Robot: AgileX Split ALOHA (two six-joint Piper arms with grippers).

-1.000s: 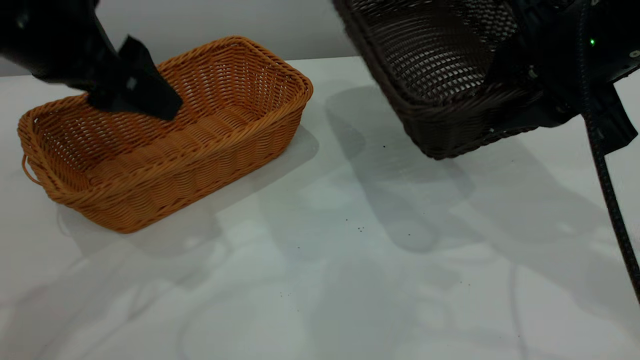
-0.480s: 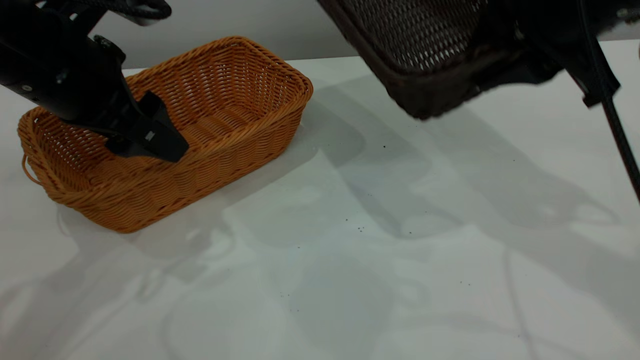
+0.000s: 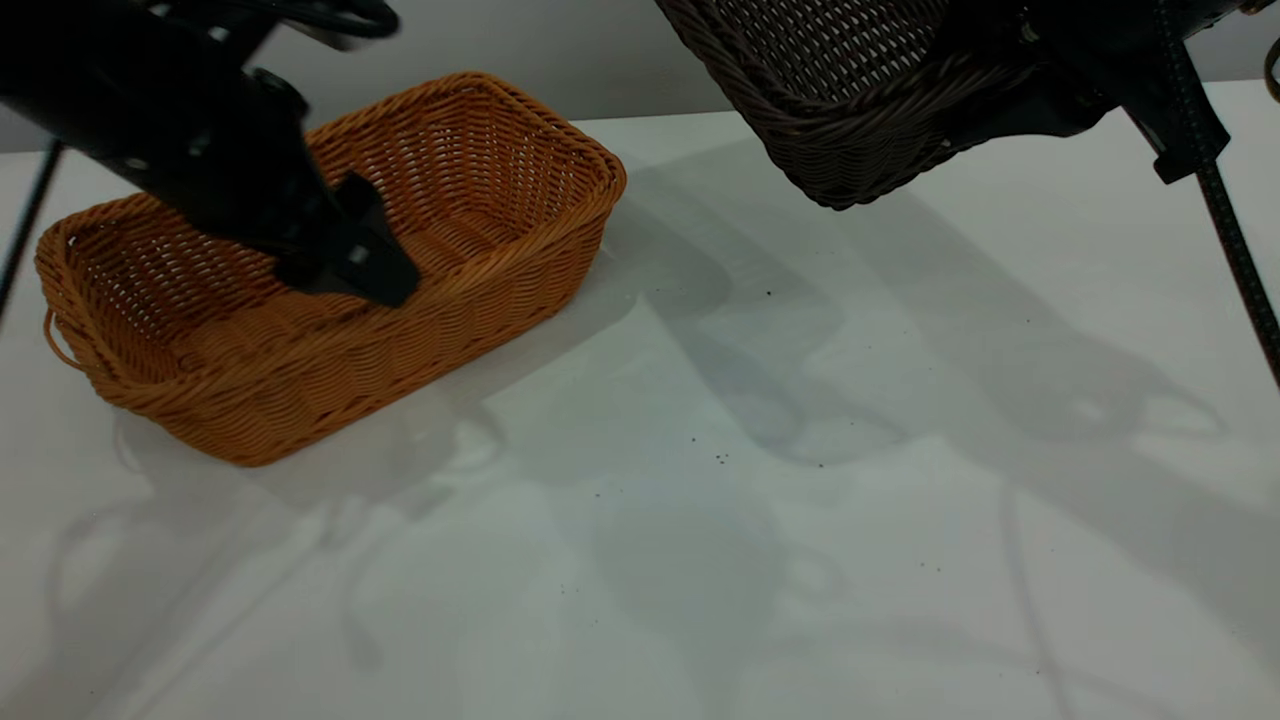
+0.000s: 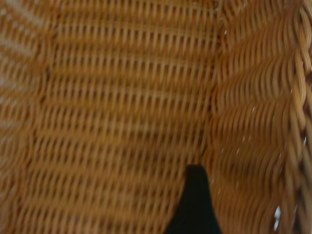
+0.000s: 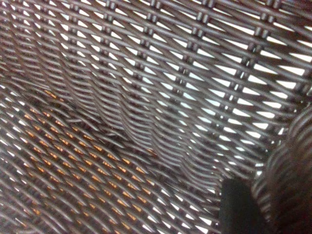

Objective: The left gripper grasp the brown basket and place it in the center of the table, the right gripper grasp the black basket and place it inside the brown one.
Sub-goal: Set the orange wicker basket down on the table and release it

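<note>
I will next grab the brown basket by its near long side's braided rim [image 3: 486, 276] [image 4: 297, 112] with my left gripper, so I can put it in the center of the table.
The brown basket [image 3: 470, 200] stands on the white table [image 3: 700, 520] at the left, its small loop handle at the left end. My left gripper [image 3: 370, 275] is above it, by the near long wall, jaws open. The left wrist view shows the basket's woven floor [image 4: 122, 97] and one black finger [image 4: 195, 204] a little off the side wall; the other finger is hidden. My right gripper [image 3: 1040, 70] is shut on the rim of the black basket [image 3: 830, 90] and holds it tilted in the air at the upper right. Its weave fills the right wrist view [image 5: 146, 97], with one finger [image 5: 236, 204] showing.
Bare tabletop with shadows lies between the two baskets and toward the front. The right arm's braided cable [image 3: 1235, 260] hangs down at the right edge. A grey wall stands behind the table.
My left gripper has come down and to the right, above the brown basket toward its near wall. The right gripper has lifted the black basket higher. The brown basket has not moved.
</note>
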